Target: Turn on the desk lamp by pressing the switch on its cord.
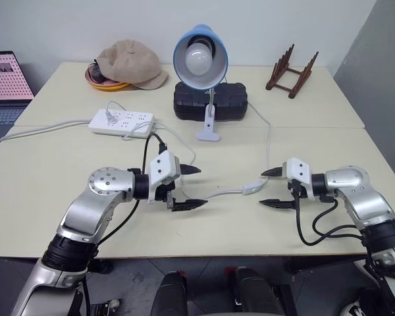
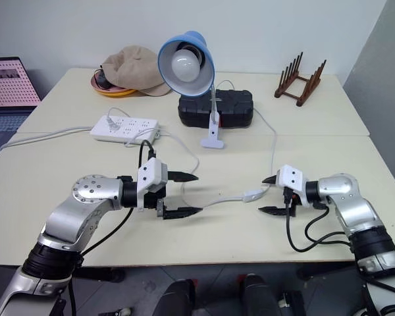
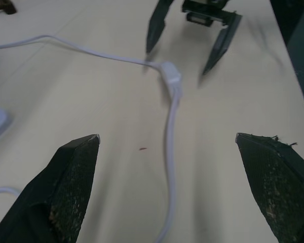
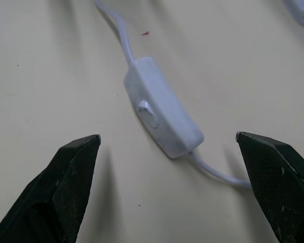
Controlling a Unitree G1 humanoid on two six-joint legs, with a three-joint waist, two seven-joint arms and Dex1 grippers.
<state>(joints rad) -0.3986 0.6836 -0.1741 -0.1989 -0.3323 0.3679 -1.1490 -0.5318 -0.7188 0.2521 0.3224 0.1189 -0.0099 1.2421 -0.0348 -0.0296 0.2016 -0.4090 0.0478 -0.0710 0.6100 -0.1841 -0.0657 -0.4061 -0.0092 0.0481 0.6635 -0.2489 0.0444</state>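
I need to grab the switch by its cord-end tip with my right gripper. This leaves the white inline switch's rocker free to be pressed.
The desk lamp, with a light-blue shade and white globe bulb, stands clipped at the back middle of the table. Its thin white cord runs forward to the white inline switch, which lies flat on the table. My right gripper is open and points left, its fingertips on either side of the switch's right end. In the right wrist view the switch lies between the fingers with its rocker facing sideways, to the left. My left gripper is open and points right, straddling the cord a short way left of the switch.
A white power strip lies at the back left with its thick cable running off left. A black case sits behind the lamp's base. A tan cap, a wooden rack and a laptop stand further back.
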